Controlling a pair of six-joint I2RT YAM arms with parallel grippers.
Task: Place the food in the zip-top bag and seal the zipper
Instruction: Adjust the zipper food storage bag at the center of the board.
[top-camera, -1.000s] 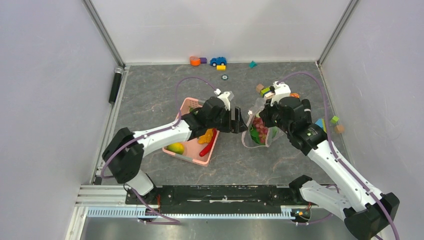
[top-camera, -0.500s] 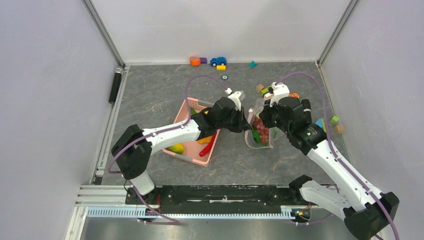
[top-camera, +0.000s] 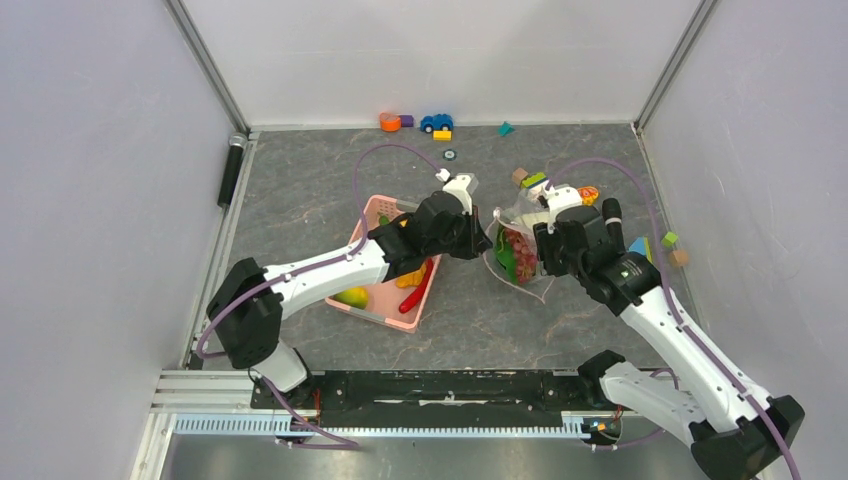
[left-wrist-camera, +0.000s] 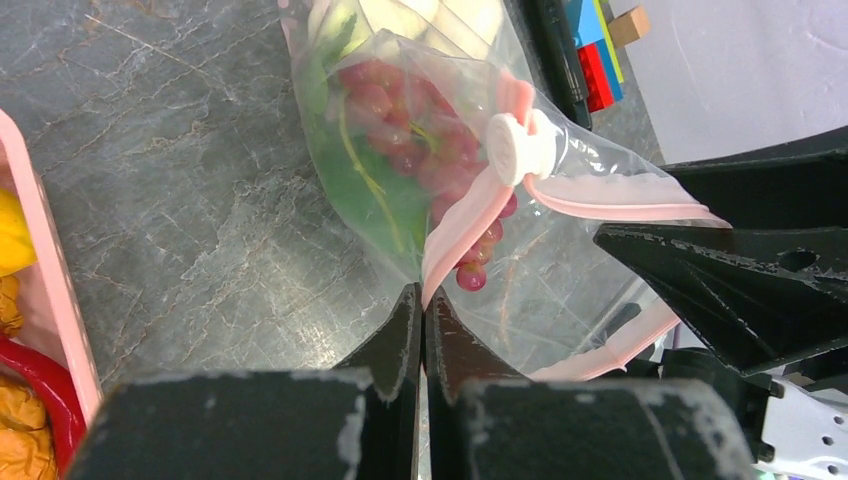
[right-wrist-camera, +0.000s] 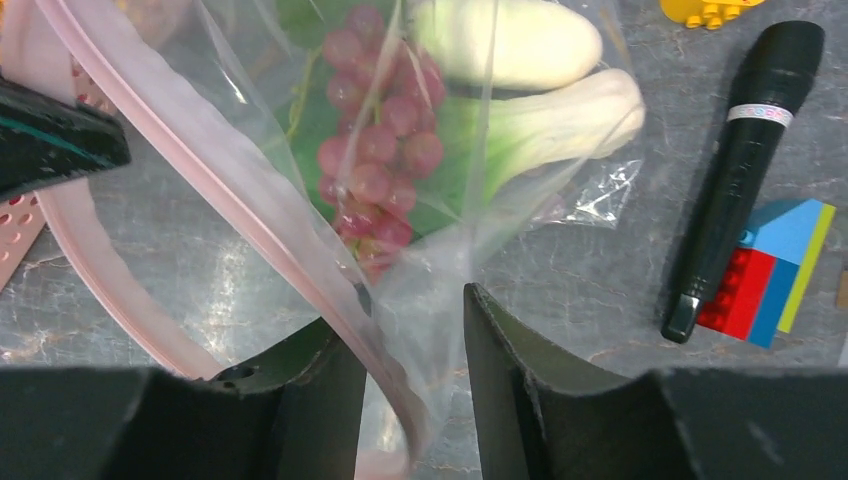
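Observation:
My right gripper should next grab the pink zipper strip (left-wrist-camera: 455, 232) on its rim (left-wrist-camera: 703, 213) across from my left gripper. This will keep the zip-top bag's opening open for food.
The clear zip-top bag (top-camera: 517, 256) lies between my two arms, its mouth gaping. Inside it show red grapes (left-wrist-camera: 395, 105) and a white-stalked bok choy (right-wrist-camera: 540, 115). My left gripper (left-wrist-camera: 422, 298) is shut on the pink zipper strip (left-wrist-camera: 455, 232), just below the white slider tab (left-wrist-camera: 515, 148). My right gripper (right-wrist-camera: 400, 310) is open, with the bag's other rim and strip (right-wrist-camera: 300, 255) running loosely between its fingers. More food sits in the pink basket (top-camera: 372, 212): a yellow-green mango (top-camera: 351, 296), a red chili (top-camera: 419, 287) and orange pieces (top-camera: 412, 270).
A black microphone (right-wrist-camera: 745, 160) and a block toy (right-wrist-camera: 770, 270) lie just right of the bag. A toy car (top-camera: 436, 122) and small blocks (top-camera: 390, 121) line the back wall. More blocks (top-camera: 672, 245) sit at the right wall, and a black cylinder (top-camera: 231, 170) at the left edge.
My left gripper reached right to the bag's mouth and shut on the zipper strip. The right gripper opened off the rim it held and drew back slightly; the bag's mouth spread wider.

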